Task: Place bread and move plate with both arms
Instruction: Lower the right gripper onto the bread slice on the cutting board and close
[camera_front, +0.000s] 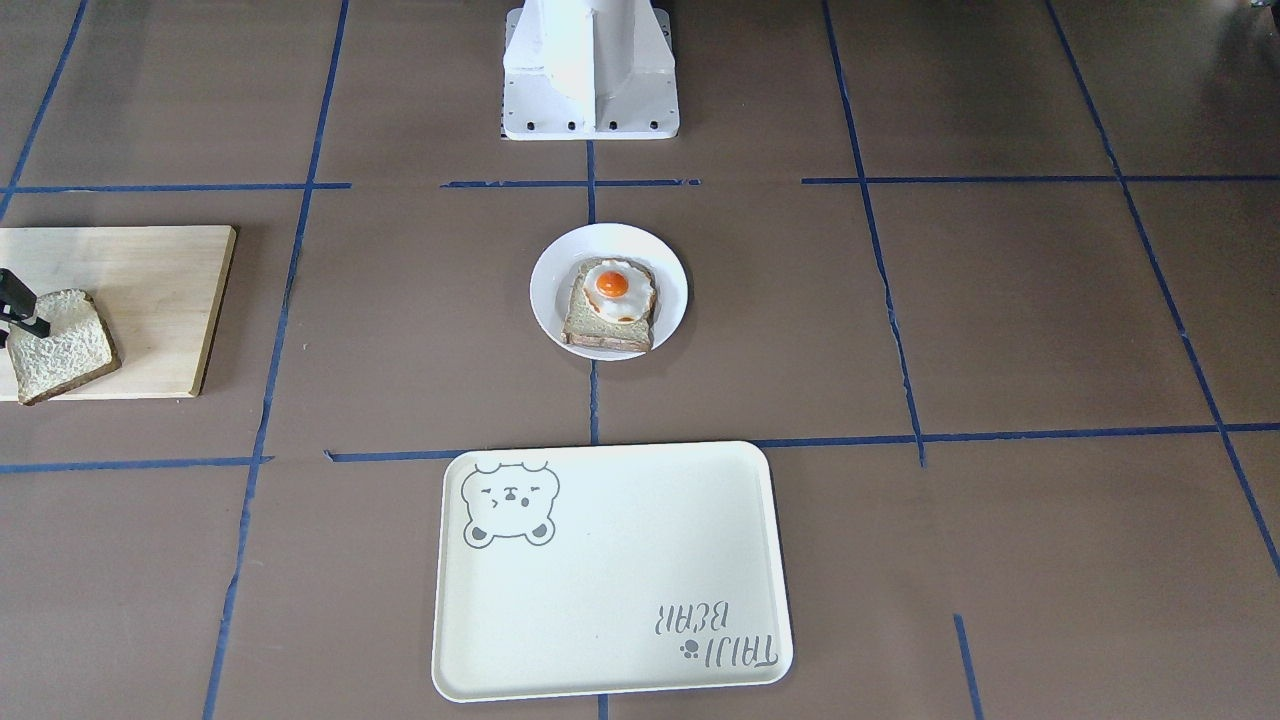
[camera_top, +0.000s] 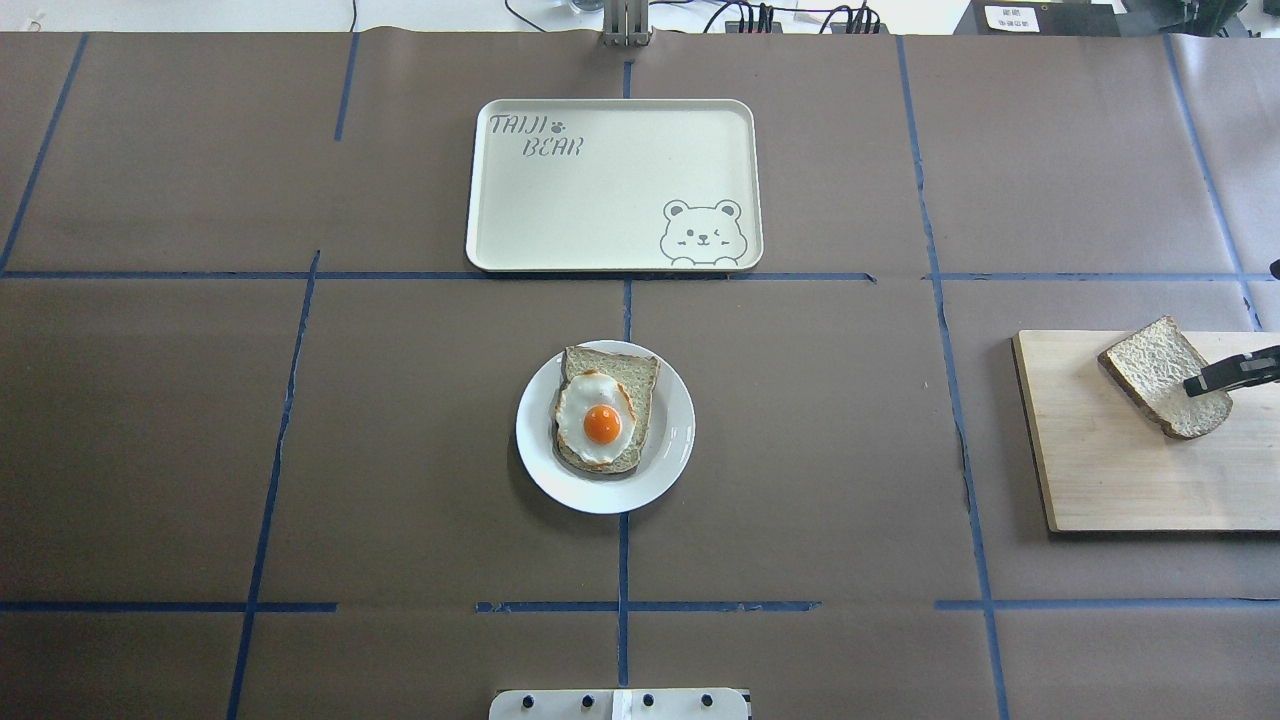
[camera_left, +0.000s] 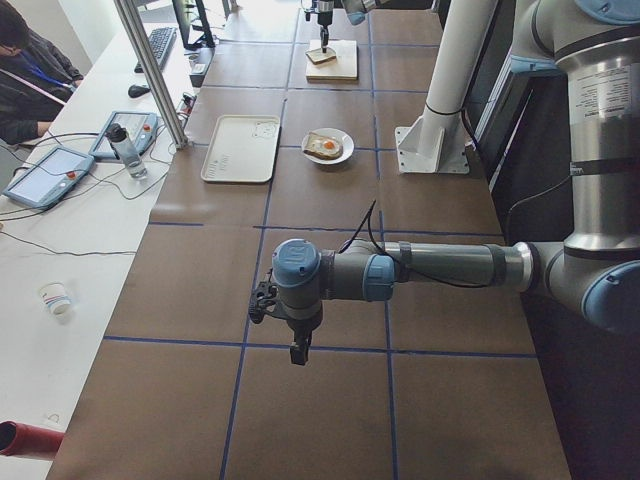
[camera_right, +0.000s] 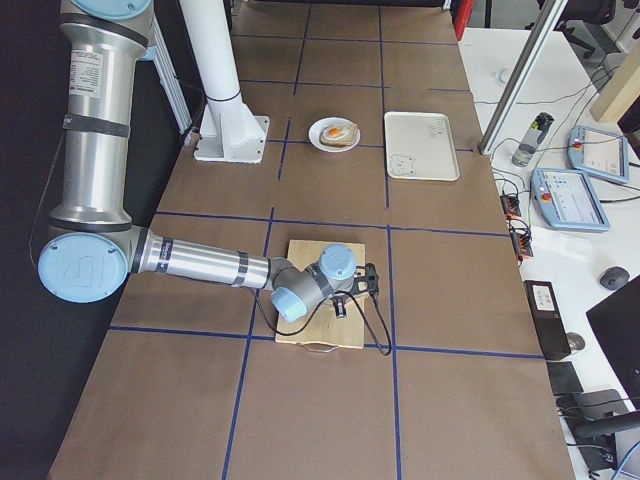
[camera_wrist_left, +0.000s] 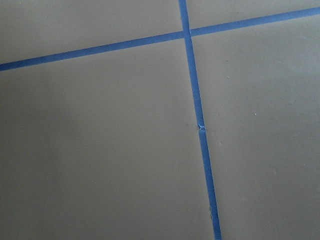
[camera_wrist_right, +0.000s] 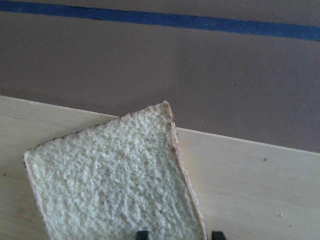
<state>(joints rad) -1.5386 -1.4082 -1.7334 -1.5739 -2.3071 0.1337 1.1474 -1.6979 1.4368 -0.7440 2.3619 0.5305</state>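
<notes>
The right gripper grabs the bread by its crusted edge (camera_wrist_right: 196, 210) next, to top the fried egg toast on the plate.
The bread (camera_top: 1160, 385) lies on a wooden board (camera_top: 1130, 470) at the table's right end; it also shows in the front view (camera_front: 60, 350) and the right wrist view (camera_wrist_right: 110, 185). My right gripper (camera_top: 1192, 385) is at the slice's outer edge. In the wrist view its two fingertips (camera_wrist_right: 142, 234) stand apart, one over the crumb, one beyond the crust. The white plate (camera_top: 670, 440) sits at the table's middle with a toast and fried egg (camera_top: 600, 420) on it. My left gripper (camera_left: 298, 352) hangs over bare table at the left end; whether it is open I cannot tell.
A cream tray with a bear drawing (camera_top: 600, 200) lies beyond the plate, on the far side from the robot's base (camera_top: 620, 705). Blue tape lines cross the brown table. Operators' tablets and a bottle (camera_left: 125, 150) stand on a side bench.
</notes>
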